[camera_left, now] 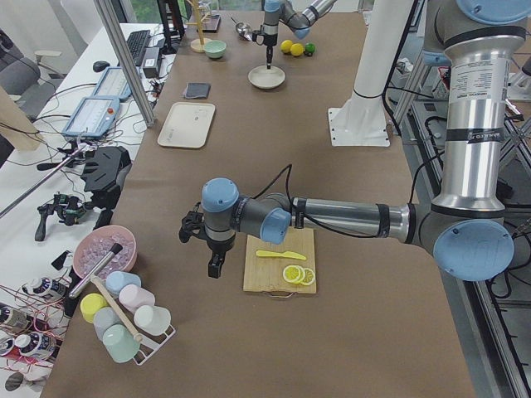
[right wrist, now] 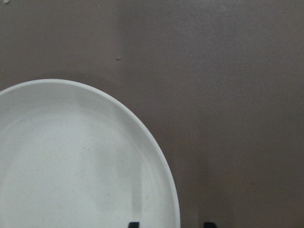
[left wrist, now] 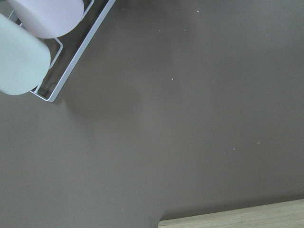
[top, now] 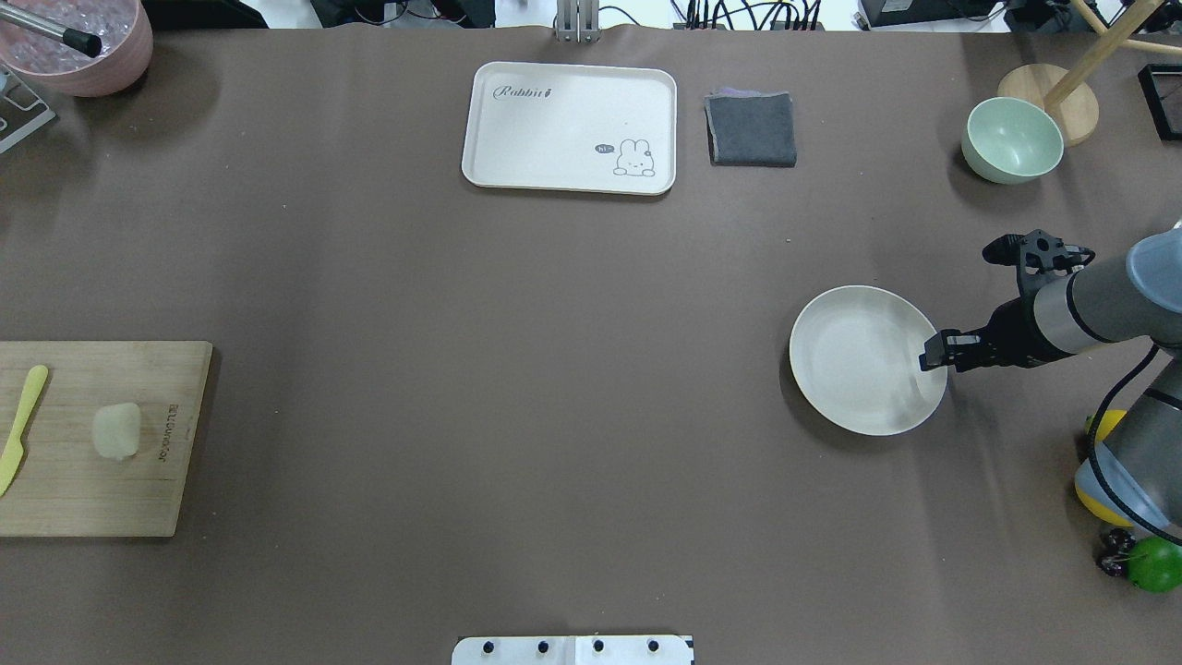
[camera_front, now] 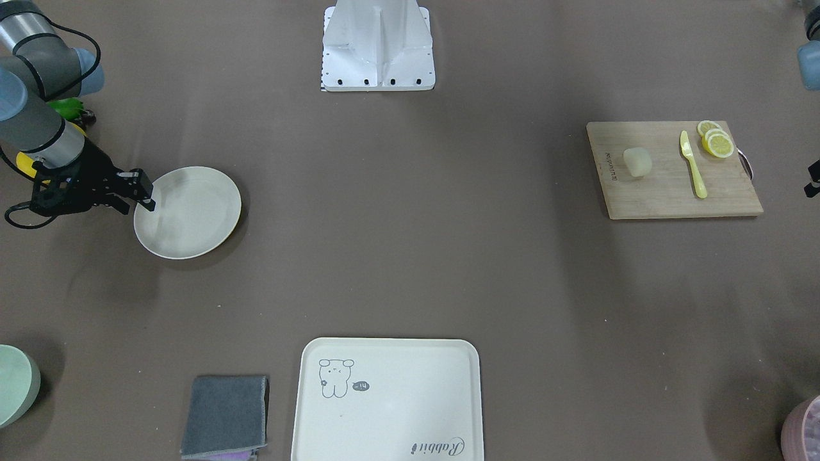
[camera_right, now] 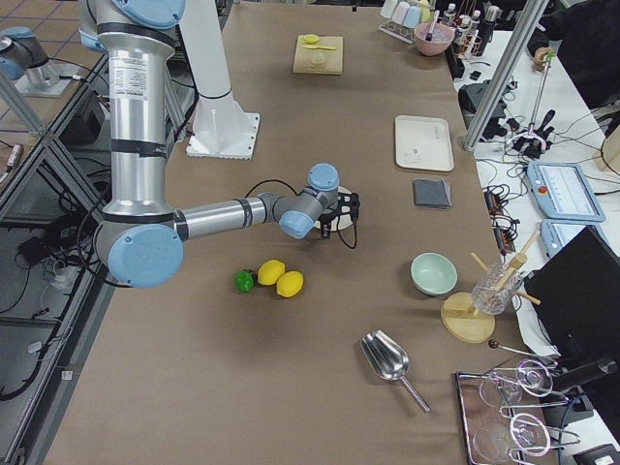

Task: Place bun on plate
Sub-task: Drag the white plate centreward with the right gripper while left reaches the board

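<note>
The right gripper takes hold of the round cream plate by its rim [right wrist: 176,199] next, to bring the plate within reach for the bun.
The bun [camera_front: 637,161] [top: 116,430] is a pale cream lump lying on a wooden cutting board [camera_front: 666,192] on my left side. Far from it, the round cream plate [camera_front: 189,211] [top: 863,358] rests on the brown table on my right side and holds nothing. My right gripper [camera_front: 148,195] [top: 933,356] is low at the plate's near rim. In the right wrist view its two fingertips [right wrist: 134,224] straddle the rim [right wrist: 161,156], about half open and closing. My left gripper [camera_left: 214,264] hangs beside the board, over bare table; whether it is open or shut I cannot tell.
A yellow knife [camera_front: 693,165] and lemon slices [camera_front: 716,141] share the board. At the far edge lie a cream tray [top: 568,127], a grey cloth [top: 751,129] and a green bowl [top: 1011,139]. Lemons [camera_right: 281,279] sit near my right arm. A cup rack [left wrist: 33,47] stands near my left gripper.
</note>
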